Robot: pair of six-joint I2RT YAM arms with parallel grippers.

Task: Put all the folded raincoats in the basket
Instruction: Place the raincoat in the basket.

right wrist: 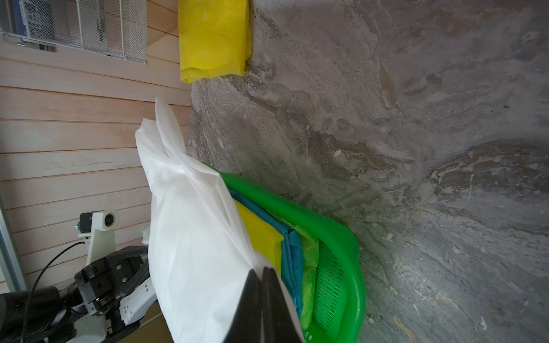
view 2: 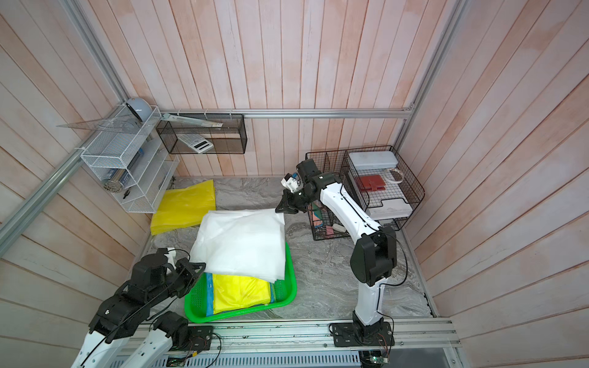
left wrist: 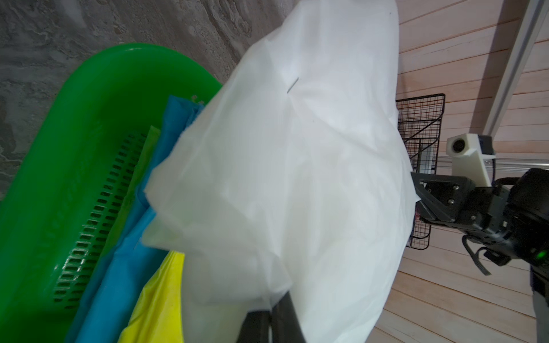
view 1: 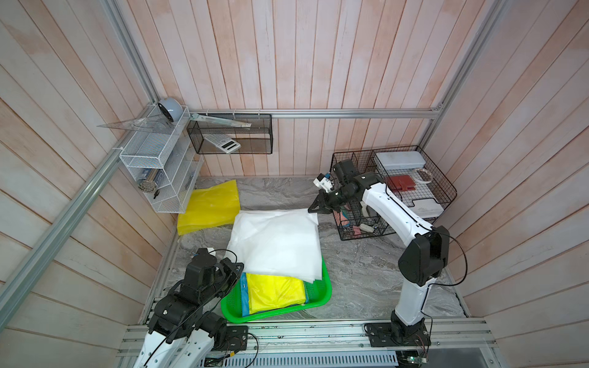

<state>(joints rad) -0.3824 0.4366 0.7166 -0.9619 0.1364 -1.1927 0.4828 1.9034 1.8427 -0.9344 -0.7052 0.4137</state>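
The white raincoat's near edge [view 1: 276, 276] hangs short of the basket's near rim [view 1: 276, 314]. My left gripper needs to keep holding the white raincoat and move about 8 cm toward that rim and about 4 cm down before it lets go, so that it mostly covers the yellow one in the basket.
The folded white raincoat [view 1: 274, 245] [view 2: 242, 242] hangs stretched between both grippers, its near part over the far half of the green basket [view 1: 328, 288] [view 2: 291, 286]. My left gripper [view 1: 236, 266] [left wrist: 271, 308] is shut on its near left corner. Shut on the far right corner is my right gripper [view 1: 311, 209] [right wrist: 263, 270]. In the wrist views the white raincoat [left wrist: 297, 178] [right wrist: 193, 237] hangs over the basket [left wrist: 59, 178] [right wrist: 353, 267]. Inside lie a folded yellow raincoat [view 1: 274, 293] and a blue one [view 1: 244, 298].
Another folded yellow raincoat [view 1: 210, 207] lies at the far left of the marble table. A black wire desk organiser [view 1: 398, 191] with small items stands at the far right, close behind the right arm. A white mesh shelf [view 1: 153, 159] and a black mesh box [view 1: 229, 133] hang on the walls.
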